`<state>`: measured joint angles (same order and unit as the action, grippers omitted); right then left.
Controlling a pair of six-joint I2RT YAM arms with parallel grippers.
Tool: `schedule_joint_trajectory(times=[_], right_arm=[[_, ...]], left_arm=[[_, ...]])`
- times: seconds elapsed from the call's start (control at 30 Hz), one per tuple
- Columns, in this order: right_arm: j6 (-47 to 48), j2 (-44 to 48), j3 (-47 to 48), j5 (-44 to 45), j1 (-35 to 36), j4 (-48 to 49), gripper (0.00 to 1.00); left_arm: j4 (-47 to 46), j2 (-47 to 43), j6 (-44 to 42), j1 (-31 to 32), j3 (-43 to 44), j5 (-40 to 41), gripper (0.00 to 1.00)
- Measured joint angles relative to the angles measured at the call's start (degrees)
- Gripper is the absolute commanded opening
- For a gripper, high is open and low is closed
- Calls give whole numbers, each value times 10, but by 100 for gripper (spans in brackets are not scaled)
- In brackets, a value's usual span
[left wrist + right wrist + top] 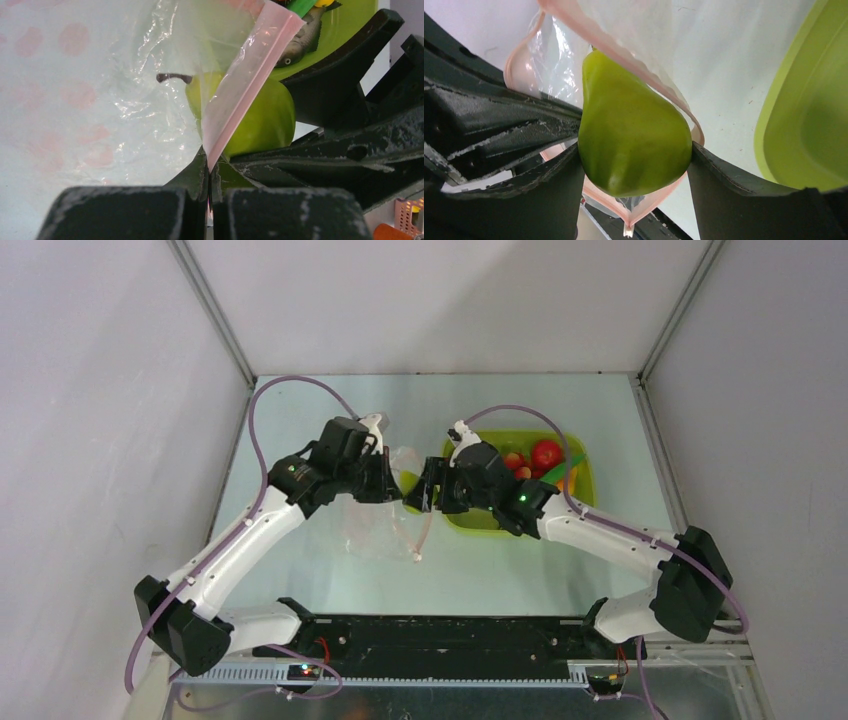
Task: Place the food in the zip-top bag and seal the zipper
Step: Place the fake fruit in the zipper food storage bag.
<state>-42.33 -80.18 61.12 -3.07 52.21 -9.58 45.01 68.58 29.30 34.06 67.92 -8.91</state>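
Note:
The zipper loops around the pear, and the pear's stem end is inside the plastic. My right gripper needs to open now, as the pear would end in the bag.
The clear zip-top bag [372, 530] lies crumpled on the table between the arms, its mouth lifted. My left gripper [208, 170] is shut on the pinkish-red zipper [245, 85] and holds one side of the mouth up. My right gripper [635, 150] is shut on a green pear-shaped toy fruit [631, 135], gripped on both flanks. The pear sits in the bag's mouth, with the zipper [624, 55] looped around it and its stem end inside the plastic. From above, the two grippers [392, 485] [425, 490] nearly touch. More food, including a red tomato [546, 453], lies in the tub.
A lime-green tub [583, 502] stands on the table right of the grippers, just behind my right wrist; its rim [774, 100] shows close beside the right finger. White walls enclose the table on three sides.

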Motion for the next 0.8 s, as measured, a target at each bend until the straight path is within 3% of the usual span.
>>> schedule_joint_trajectory(times=[0.27, 0.5, 0.8], right_arm=[[-5, -21, 22, 13, -2, -22, 73], [-6, -22, 23, 18, 0, -37, 99], [1, -18, 33, 26, 0, -52, 99]], left_arm=[[-4, 0, -5, -1, -7, -10, 0], [-8, -4, -9, -1, -16, -18, 0], [-9, -17, -9, -2, -16, -19, 0]])
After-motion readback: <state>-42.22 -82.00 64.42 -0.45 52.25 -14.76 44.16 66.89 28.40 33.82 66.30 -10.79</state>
